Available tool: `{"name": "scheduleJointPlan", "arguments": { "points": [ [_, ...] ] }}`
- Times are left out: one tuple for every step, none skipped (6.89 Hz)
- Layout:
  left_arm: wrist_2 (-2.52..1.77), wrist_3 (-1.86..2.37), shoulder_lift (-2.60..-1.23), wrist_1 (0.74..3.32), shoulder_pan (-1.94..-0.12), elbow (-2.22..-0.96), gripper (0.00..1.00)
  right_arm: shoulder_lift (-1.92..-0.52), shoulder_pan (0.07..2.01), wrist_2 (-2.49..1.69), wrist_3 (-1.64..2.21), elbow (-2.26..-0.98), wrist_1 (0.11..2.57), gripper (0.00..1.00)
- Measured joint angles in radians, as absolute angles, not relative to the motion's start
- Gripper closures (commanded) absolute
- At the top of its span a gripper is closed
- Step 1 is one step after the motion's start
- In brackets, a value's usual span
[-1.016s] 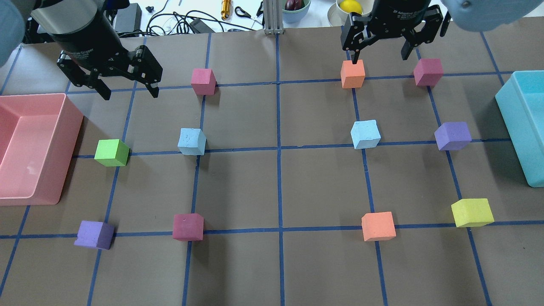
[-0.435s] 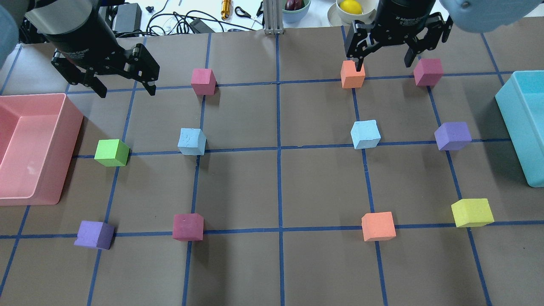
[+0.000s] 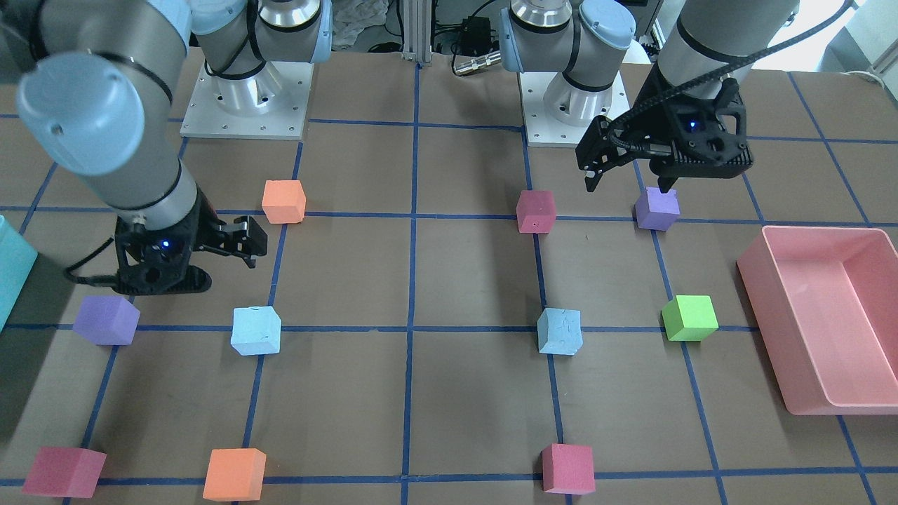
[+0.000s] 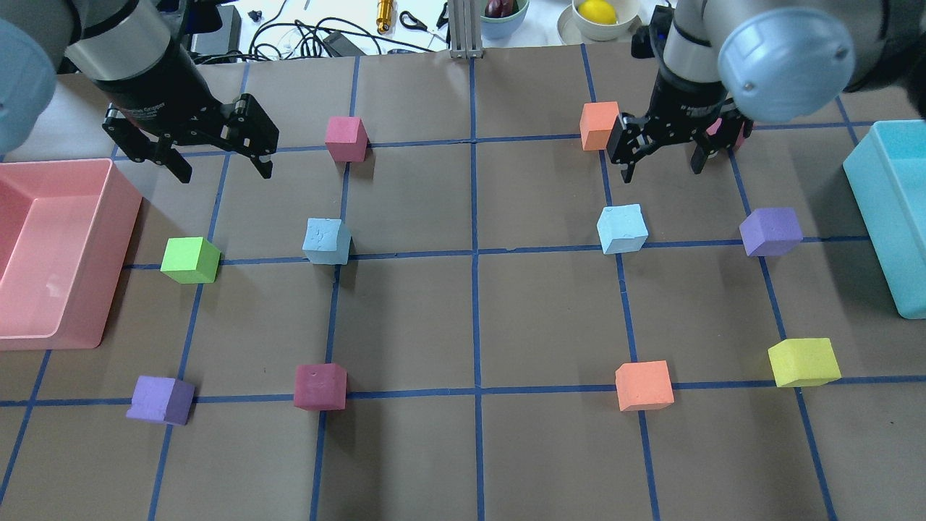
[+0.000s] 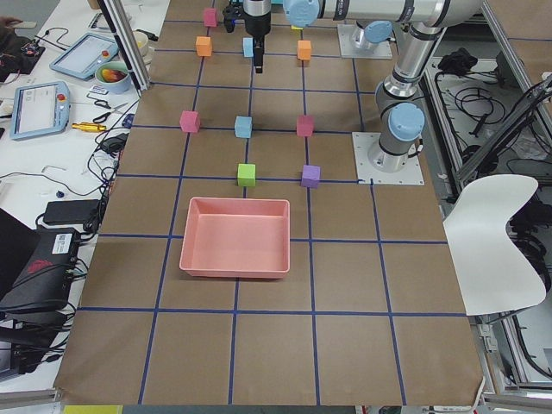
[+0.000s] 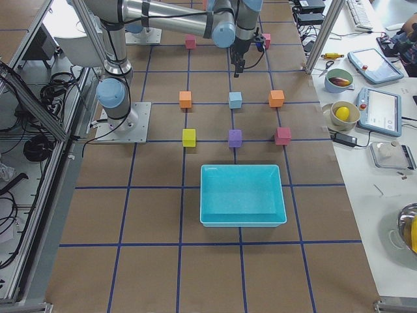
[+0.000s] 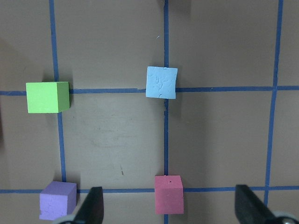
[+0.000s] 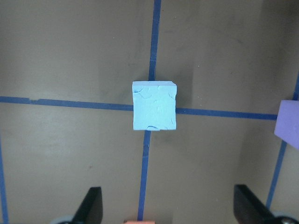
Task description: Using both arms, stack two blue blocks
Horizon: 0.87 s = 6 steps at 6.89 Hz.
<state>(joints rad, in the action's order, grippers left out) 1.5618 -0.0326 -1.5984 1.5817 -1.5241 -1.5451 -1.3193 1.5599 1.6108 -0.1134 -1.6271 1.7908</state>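
The pale blue block needs its top side free to carry the other block, so the robot's right gripper needs to grab it by its opposite sides next.
Two pale blue blocks sit on the grid tape. The left one (image 4: 327, 242) also shows in the left wrist view (image 7: 161, 82) and the front view (image 3: 560, 331). The right one (image 4: 622, 229) also shows in the right wrist view (image 8: 154, 106) and the front view (image 3: 256, 330). My left gripper (image 4: 224, 174) is open and empty, above the table beyond and to the left of the left block. My right gripper (image 4: 662, 172) is open and empty, above the table just beyond the right block. Its fingers (image 8: 91, 205) are still short of the block.
A pink bin (image 4: 123, 217) stands at the left edge and a teal bin (image 4: 868, 195) at the right edge. Coloured cubes sit on grid crossings: green (image 4: 189, 260), pink (image 4: 346, 138), orange (image 4: 599, 125), purple (image 4: 770, 231), yellow (image 4: 803, 362), orange (image 4: 644, 386), maroon (image 4: 320, 386), purple (image 4: 160, 399).
My right gripper has moved from the table's far edge toward the right blue block, staying open. My left gripper has shifted slightly nearer and to the right. The blocks have not moved.
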Motion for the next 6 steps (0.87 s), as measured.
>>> {"name": "scheduleJointPlan", "arguments": {
  "points": [
    [1.541,-0.028,-1.635,1.525,-1.522,-1.565,0.0,-1.255,1.555,1.61,-0.135,-1.716,1.963,0.0],
    [1.514,-0.028,-1.685,1.446,-1.521,-1.594,0.0,-1.195,1.553,1.61,-0.145,-1.777,2.08,0.17],
    [1.504,-0.033,-1.737,1.357,-1.521,-1.633,0.0,-1.158,1.553,1.611,-0.154,-1.818,2.149,0.41],
    [1.503,-0.038,-1.78,1.289,-1.522,-1.668,0.0,-1.141,1.553,1.612,-0.162,-1.842,2.192,0.74],
    [1.504,-0.04,-1.817,1.247,-1.523,-1.691,0.0,-1.135,1.555,1.61,-0.16,-1.849,2.211,0.83],
    [1.506,-0.046,-1.852,1.227,-1.524,-1.701,0.0,-1.135,1.559,1.602,-0.149,-1.842,2.215,0.81]
  ]
}}
